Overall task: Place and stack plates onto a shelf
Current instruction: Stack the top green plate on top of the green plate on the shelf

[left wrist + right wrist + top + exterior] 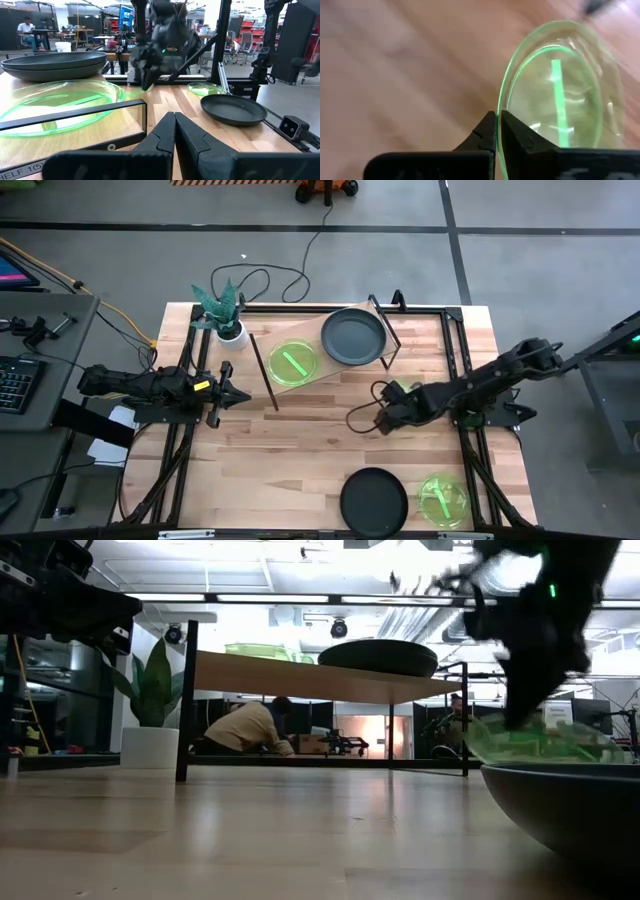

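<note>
The held green plate is above the table, so it is too early to open. First, my right gripper should move it about 3 cm across, still over the table.
The wooden shelf (330, 365) stands at the table's far side. On it lie one green plate (293, 363) and a stack of two dark grey plates (352, 337). Another dark grey plate (374, 500) and a green plate (442, 498) rest on the tabletop at the near edge. My right gripper (382, 420) is over the table's middle, shut on a third green plate (560, 95), also seen in the low view (545, 743). My left gripper (238, 393) waits shut at the table's left, level with the shelf's left end. My right gripper pinches the green plate's rim (501, 107) between its two fingers. The rest of the plate reaches away beyond the fingertips. In the low view the plate sits just above the tabletop, roughly level, its underside hidden by the near dark plate (570, 810).
A potted plant (225, 315) stands at the shelf's left end. The black table frame rails (455, 350) run along the far and right sides. Bare wood lies between the shelf and the near plates. People sit in the room beyond (250, 730).
</note>
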You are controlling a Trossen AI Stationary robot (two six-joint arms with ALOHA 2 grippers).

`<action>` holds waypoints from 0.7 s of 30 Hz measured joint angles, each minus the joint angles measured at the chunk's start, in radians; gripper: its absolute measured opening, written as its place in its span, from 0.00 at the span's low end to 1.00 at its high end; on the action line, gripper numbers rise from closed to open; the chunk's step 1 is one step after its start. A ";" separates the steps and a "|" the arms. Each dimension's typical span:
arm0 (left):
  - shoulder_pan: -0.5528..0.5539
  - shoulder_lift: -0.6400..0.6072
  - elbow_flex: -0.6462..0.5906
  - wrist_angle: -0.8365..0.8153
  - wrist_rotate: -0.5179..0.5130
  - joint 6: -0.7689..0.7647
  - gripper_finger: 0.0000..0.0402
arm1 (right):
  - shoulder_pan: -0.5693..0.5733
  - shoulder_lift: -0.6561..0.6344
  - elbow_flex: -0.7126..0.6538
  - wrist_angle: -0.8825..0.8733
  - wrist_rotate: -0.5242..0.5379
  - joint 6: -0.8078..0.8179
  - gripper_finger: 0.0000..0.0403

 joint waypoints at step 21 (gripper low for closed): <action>0.000 0.000 0.000 0.000 0.000 0.000 0.00 | 0.118 -0.002 0.136 -0.068 0.148 0.077 0.00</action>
